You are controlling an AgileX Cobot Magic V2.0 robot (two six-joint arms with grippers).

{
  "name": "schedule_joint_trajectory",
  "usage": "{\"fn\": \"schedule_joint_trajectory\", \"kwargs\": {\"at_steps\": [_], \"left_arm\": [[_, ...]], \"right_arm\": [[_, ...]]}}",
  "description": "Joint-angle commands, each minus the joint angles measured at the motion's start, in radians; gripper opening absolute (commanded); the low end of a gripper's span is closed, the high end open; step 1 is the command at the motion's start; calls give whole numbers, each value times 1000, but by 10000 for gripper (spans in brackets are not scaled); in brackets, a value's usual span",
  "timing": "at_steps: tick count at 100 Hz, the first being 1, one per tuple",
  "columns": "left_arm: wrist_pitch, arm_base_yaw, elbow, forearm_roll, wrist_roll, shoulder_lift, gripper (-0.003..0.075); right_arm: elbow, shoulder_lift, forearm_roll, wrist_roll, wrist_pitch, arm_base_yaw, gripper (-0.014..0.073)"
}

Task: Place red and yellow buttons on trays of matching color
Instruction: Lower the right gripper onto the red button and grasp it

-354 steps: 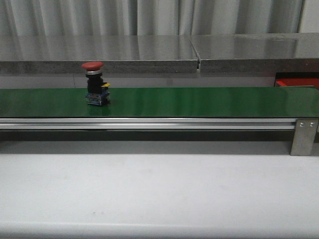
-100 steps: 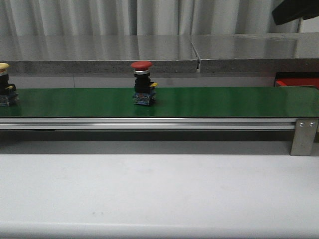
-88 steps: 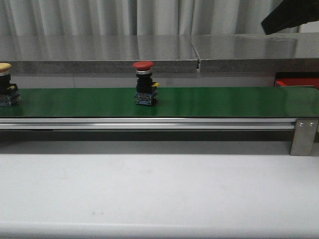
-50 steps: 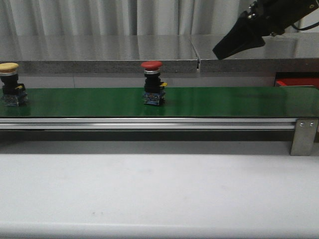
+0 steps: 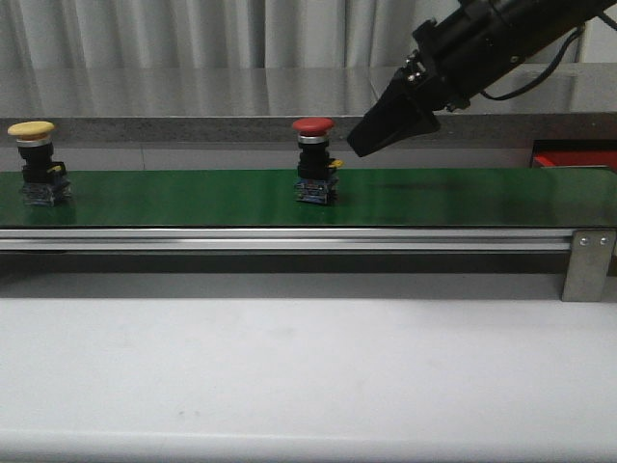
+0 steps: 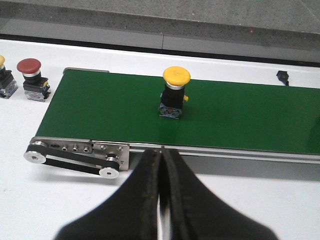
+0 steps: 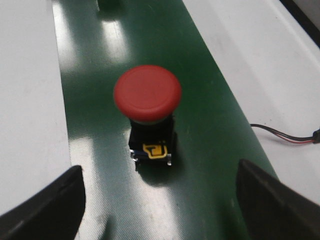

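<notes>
The fingers of my right gripper stop short of the black body (image 5: pixel 315 172) under the red cap (image 5: pixel 313 125), so they would miss if I closed now. I need to first move about 2 cm toward the red cap and about 1 cm down, then close.
A red button (image 5: pixel 314 159) stands upright on the green belt (image 5: pixel 463 198), near its middle. My right gripper (image 5: pixel 363 144) hangs just right of it and slightly above, open. In the right wrist view the red button (image 7: pixel 148 95) sits ahead of the right gripper (image 7: pixel 160 210), whose wide-apart fingers (image 7: pixel 45 202) hold nothing. A yellow button (image 5: pixel 34 159) stands at the belt's left end. It also shows in the left wrist view as the yellow button (image 6: pixel 175 92), beyond my left gripper (image 6: pixel 161 152), which is shut and empty. A red tray (image 5: pixel 575 159) peeks out at the far right.
The belt's aluminium rail (image 5: pixel 289 239) and end bracket (image 5: pixel 588 262) face me. In the left wrist view another red button (image 6: pixel 31 77) stands on the white table off the belt's end, beside the belt pulleys (image 6: pixel 75 157). A thin cable (image 7: pixel 285 136) lies beside the belt.
Both buttons have ridden rightward on the belt, the yellow one coming fully into view. My right arm has come down from the top right to just beside the red button.
</notes>
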Motion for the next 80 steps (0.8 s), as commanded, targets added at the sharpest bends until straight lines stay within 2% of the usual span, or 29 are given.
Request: {"fn": "schedule_joint_trajectory", "kwargs": {"at_steps": [1,34,58,80], "left_arm": [[-60,-6,-27,-28,1,-2,-20],[-60,-6,-27,-28,1,-2,-20],[-60,-6,-27,-28,1,-2,-20],[-60,-6,-27,-28,1,-2,-20]], "right_arm": [[-34,-48,61,-29,17,9,610],[-34,1,132,-79,14,20,608],[-34,3,161,-109,-10,20,519],[-34,4,177,-123,-13,20,518]]}}
